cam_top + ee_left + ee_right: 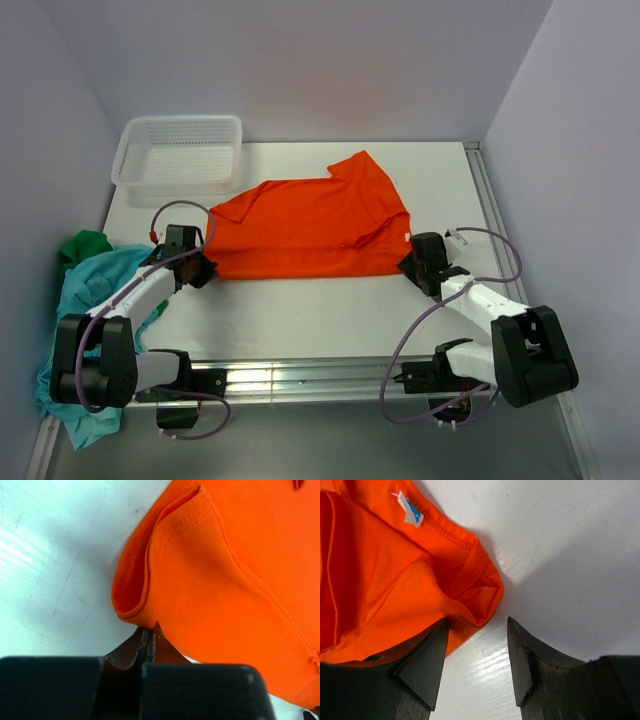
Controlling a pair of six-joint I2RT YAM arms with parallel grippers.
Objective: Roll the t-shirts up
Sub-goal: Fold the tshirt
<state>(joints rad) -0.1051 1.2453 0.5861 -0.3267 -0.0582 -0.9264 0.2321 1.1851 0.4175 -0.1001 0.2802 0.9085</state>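
My right gripper is to pick up the orange t-shirt's folded near corner (402,269) (473,622) next, opposite my left gripper, so both straighten the t-shirt for rolling.
The bright orange t-shirt (310,225) lies spread flat across the middle of the white table. My left gripper (200,268) is at its near left corner. In the left wrist view the jaws (150,626) are pressed together on the curled hem of the orange t-shirt (225,580). My right gripper (412,262) is at the near right corner. It is open (477,621), with the folded corner of the orange t-shirt (380,580) between the finger tips, resting on the table. The teal-blue t-shirt (95,290) and the dark green t-shirt (85,245) lie bunched at the left edge.
A white mesh basket (180,150) stands at the back left, just beyond the shirt's left end. Grey walls close in the left, right and back. A metal rail (300,375) runs along the near edge. A white label (410,510) sits on the shirt's hem.
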